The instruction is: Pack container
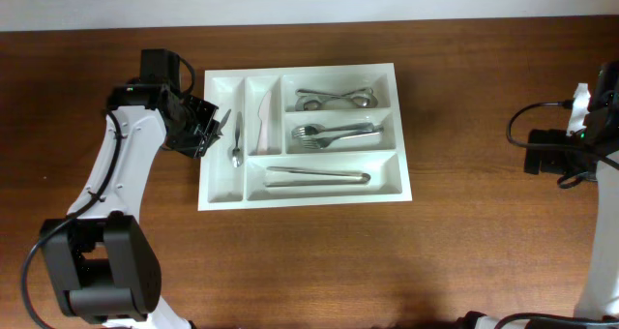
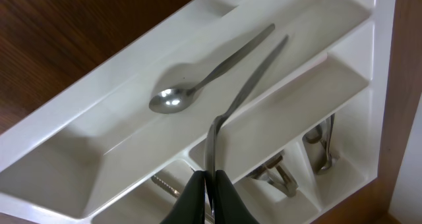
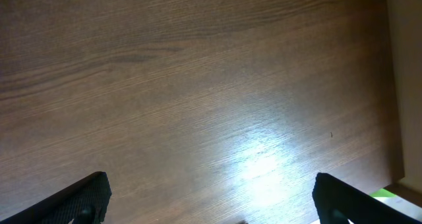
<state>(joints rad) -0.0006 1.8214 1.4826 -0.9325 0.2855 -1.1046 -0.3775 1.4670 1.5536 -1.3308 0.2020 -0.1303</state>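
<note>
I need to let go of the thin utensil with my left gripper now, because its handle slopes over the bottom of the container's compartment beside the loose spoon, inside both sides of the compartment.
The container, a white cutlery tray point(image 1: 302, 197), lies in the middle of the table. My left gripper point(image 1: 214, 128) hovers at its left edge over the leftmost narrow compartment. In the left wrist view this gripper point(image 2: 210, 184) is shut on a thin metal utensil point(image 2: 250, 85) whose handle points away over the tray wall point(image 2: 66, 138). A spoon point(image 2: 198, 87) lies loose in that compartment and also shows in the overhead view point(image 1: 236, 143). My right gripper point(image 3: 211, 197) is open and empty over bare wood at the far right of the table point(image 1: 542, 153).
A knife point(image 1: 263, 116) lies in the second narrow compartment. The long compartments hold spoons point(image 1: 337, 99), forks point(image 1: 337, 133) and a long pair of tongs point(image 1: 317, 175). Brown wooden table point(image 1: 464, 242) surrounds the tray.
</note>
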